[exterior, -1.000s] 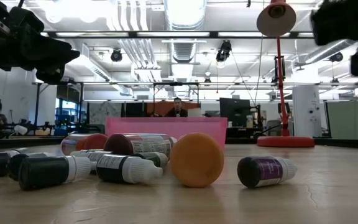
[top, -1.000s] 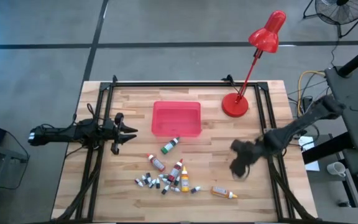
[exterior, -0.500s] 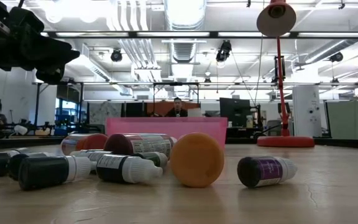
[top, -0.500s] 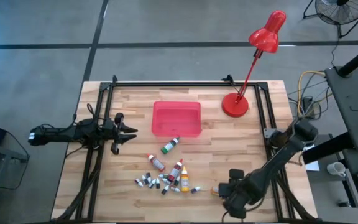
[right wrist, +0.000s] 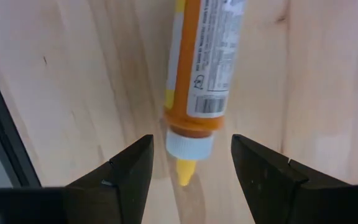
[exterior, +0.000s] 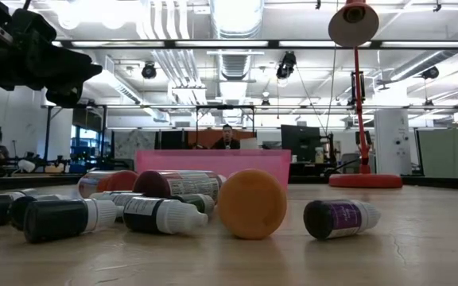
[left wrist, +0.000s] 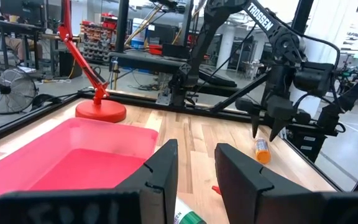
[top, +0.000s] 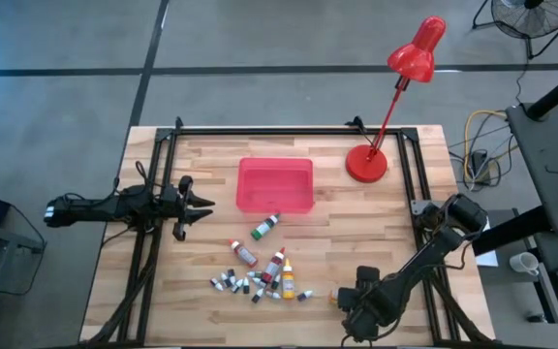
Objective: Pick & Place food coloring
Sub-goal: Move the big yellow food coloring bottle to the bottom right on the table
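Observation:
My right gripper needs to go for the orange bottle [right wrist: 199, 68] next and pick it up by its white cap [right wrist: 189, 144].
The food coloring [top: 258, 275] lies as a loose heap of small bottles and tubes near the table's near edge, with a green-capped tube [top: 264, 227] just beyond it. One orange tube [right wrist: 207, 56] lies apart on its side to the right. My right gripper [right wrist: 190, 163] is open above it, pointing down, with a finger on either side of the white cap and yellow tip [right wrist: 181, 172], touching neither. In the high view the right gripper [top: 354, 304] covers most of that tube. My left gripper [top: 198, 206] waits open at the table's left side.
A shallow red tray [top: 275, 184] sits at the table's middle, toward the far edge. The red desk lamp's base [top: 365, 163] stands to its right, its head reaching beyond the far edge. Black frame rails [top: 422, 208] run along the table's sides. Bare wood lies between heap and orange tube.
My right gripper has swung from the table's right-middle toward the near edge and come down over the orange tube, leaving the low view's upper right corner. Most of this happened in the first half second; since then it has only settled slightly. The bottles have kept still.

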`<state>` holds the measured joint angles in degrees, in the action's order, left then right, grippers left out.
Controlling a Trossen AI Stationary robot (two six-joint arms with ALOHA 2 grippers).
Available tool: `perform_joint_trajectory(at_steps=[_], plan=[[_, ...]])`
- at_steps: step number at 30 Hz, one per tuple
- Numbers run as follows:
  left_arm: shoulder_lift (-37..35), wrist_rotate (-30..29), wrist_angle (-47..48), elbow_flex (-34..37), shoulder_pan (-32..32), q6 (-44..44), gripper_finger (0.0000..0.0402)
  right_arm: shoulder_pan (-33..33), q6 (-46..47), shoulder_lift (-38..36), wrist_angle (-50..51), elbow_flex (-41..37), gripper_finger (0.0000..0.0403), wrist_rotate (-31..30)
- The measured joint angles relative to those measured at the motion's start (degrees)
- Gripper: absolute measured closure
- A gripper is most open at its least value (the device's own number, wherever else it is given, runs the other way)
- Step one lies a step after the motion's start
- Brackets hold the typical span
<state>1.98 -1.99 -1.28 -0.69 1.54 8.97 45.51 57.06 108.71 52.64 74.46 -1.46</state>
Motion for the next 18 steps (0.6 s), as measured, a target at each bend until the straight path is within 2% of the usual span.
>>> perform_joint_trajectory(at_steps=[11, 15, 18], plan=[[0.0, 0.04, 0.0, 0.0, 0.01, 0.0, 0.0321, -2.36, -3.21, 5.12, -0.15, -0.95, 0.02, 2.41], [0.0, 0.01, 0.0, 0.0, -0.01, 0.0, 0.0321, -3.98, -3.93, 3.84, 0.21, -1.59, 0.0232, 1.47], [0.0, 0.0, 0.0, 0.0, -0.02, 0.0, 0.0321, -5.93, -4.97, 2.87, 1.05, -2.39, 0.0271, -0.47]])
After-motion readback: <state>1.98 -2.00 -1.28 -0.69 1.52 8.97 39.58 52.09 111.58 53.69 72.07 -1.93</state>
